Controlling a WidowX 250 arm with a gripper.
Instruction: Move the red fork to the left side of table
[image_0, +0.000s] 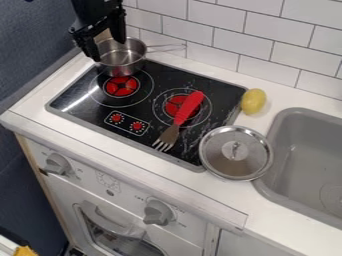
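Next, my gripper grabs the fork by its red handle (188, 107) to move the fork to the left side of the table.
At the upper left, my gripper (109, 50) hangs over the small metal pot, its two fingers spread apart. The fork with the red handle (188, 107) lies diagonally on the black stovetop, across the right burner. Its handle points up and to the right, and its metal tines sit near the stovetop's front edge. The gripper is up and to the left of the fork, well apart from it. White countertop (41, 102) borders the stove on the left.
The metal pot (121, 62) stands at the stove's back left, its handle toward the tiled wall. A yellow lemon-like object (253, 101) lies right of the stove. A round metal lid (236, 162) rests at the front right corner, beside the grey sink (304, 150).
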